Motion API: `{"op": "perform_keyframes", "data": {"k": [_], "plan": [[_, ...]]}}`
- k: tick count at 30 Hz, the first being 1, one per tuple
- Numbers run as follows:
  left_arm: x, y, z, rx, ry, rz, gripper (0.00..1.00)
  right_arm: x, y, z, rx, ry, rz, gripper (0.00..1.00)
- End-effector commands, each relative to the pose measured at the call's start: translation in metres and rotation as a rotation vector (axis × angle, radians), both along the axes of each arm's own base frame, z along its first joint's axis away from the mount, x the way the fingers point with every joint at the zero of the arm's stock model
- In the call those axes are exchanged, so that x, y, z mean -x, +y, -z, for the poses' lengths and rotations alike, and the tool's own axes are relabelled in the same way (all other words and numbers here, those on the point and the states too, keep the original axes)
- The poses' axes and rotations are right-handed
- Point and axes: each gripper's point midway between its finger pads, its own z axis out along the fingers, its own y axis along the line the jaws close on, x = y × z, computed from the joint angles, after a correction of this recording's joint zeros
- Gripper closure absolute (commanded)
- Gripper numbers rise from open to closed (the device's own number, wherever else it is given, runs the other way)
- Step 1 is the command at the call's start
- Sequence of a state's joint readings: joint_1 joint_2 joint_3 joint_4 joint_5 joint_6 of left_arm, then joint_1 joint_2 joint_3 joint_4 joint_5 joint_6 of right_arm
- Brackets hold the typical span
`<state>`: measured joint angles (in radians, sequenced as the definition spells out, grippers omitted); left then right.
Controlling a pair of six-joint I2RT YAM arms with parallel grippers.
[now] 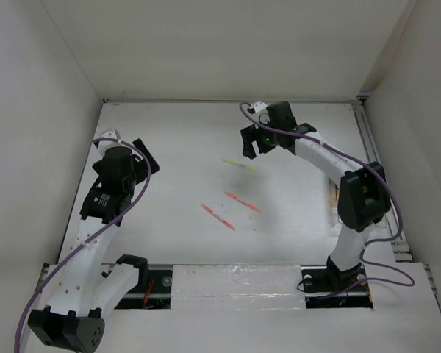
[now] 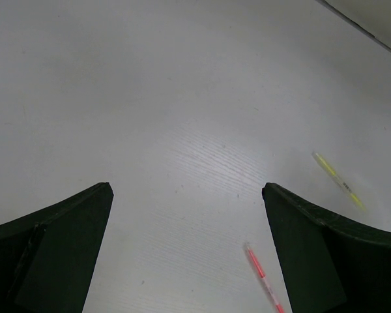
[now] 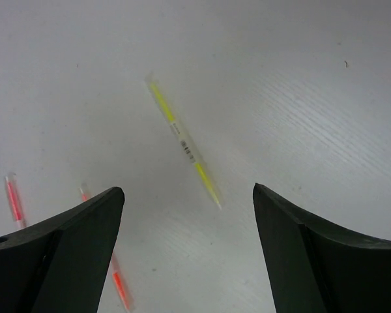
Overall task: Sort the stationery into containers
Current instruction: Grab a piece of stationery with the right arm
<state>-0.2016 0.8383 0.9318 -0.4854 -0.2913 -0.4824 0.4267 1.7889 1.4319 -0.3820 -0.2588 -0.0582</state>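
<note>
The yellow pen should be gripped next by its labeled middle point(image 1: 239, 164) with my right gripper, so both ends stay free to fit into the container point(image 1: 332, 200).
Three thin pens lie mid-table: a yellow pen point(image 1: 239, 163), an orange-red pen point(image 1: 242, 201) and a red-pink pen point(image 1: 217, 216). My right gripper point(image 1: 254, 142) hangs open just beyond the yellow pen. In the right wrist view the yellow pen point(image 3: 182, 140) lies ahead of the open right gripper point(image 3: 188, 190), with nothing between its fingers. My left gripper point(image 1: 148, 156) stands open at the left, apart from the pens. Its wrist view shows the left gripper point(image 2: 187, 189) empty, with a red-pink pen point(image 2: 264, 277) near the right finger. A tan sliver of the container point(image 1: 332, 200) shows behind my right arm.
White walls close in the table on the left, back and right. In the right wrist view two reddish pens lie at lower left, the pink one point(image 3: 14, 201) and the orange one point(image 3: 117, 280). The yellow pen point(image 2: 339, 180) shows far right in the left wrist view.
</note>
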Motion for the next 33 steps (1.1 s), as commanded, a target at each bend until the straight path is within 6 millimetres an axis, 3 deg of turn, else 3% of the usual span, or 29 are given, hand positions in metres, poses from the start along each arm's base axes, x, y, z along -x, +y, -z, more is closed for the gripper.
{"op": "perform_keyframes", "data": {"k": [1, 2, 3, 4, 6, 8, 12, 16, 19, 25, 29, 30, 32, 33], "plan": [[-0.004, -0.002, -0.005, -0.001, -0.015, 0.006, 0.0, -0.014, 0.004, 0.0, 0.131, -0.018, -0.119, 0.14], [-0.004, -0.002, -0.005, -0.001, -0.015, 0.006, 0.0, -0.014, 0.003, 0.01, 0.207, 0.004, -0.107, 0.16], [-0.004, 0.0, -0.005, -0.006, -0.016, -0.002, 0.0, -0.024, 0.007, 0.003, 0.235, -0.024, -0.098, 0.16], [-0.004, 0.0, -0.005, -0.006, -0.016, -0.002, 0.0, -0.027, 0.008, 0.023, 0.286, 0.005, -0.111, 0.16], [-0.004, 0.002, -0.005, -0.01, -0.017, -0.01, 0.0, -0.031, 0.014, 0.028, 0.331, 0.01, -0.122, 0.16], [-0.005, 0.001, 0.002, -0.017, 0.013, -0.009, 0.0, -0.033, 0.015, 0.045, 0.356, 0.035, -0.141, 0.16], [-0.008, 0.002, 0.015, -0.027, 0.072, -0.021, 0.0, -0.022, 0.03, 0.061, 0.376, 0.066, -0.184, 0.17], [-0.01, 0.003, 0.014, -0.033, 0.074, -0.029, 0.0, -0.014, 0.044, 0.082, 0.388, 0.08, -0.206, 0.21], [-0.01, 0.003, 0.014, -0.033, 0.074, -0.029, 0.0, -0.011, 0.044, 0.103, 0.42, 0.113, -0.201, 0.26], [-0.01, 0.003, 0.014, -0.033, 0.074, -0.029, 0.0, -0.01, 0.042, 0.118, 0.443, 0.149, -0.194, 0.33], [-0.009, 0.002, 0.012, -0.026, 0.066, -0.022, 0.0, -0.006, 0.039, 0.125, 0.457, 0.174, -0.198, 0.55], [-0.009, 0.002, 0.012, -0.026, 0.066, -0.021, 0.0, -0.004, 0.038, 0.126, 0.462, 0.182, -0.199, 0.69], [-0.008, 0.002, 0.01, -0.024, 0.057, -0.022, 0.0, 0.002, 0.038, 0.135, 0.457, 0.211, -0.204, 0.78], [-0.008, 0.002, 0.01, -0.024, 0.057, -0.022, 0.0, 0.005, 0.037, 0.138, 0.455, 0.224, -0.21, 0.89]]}}
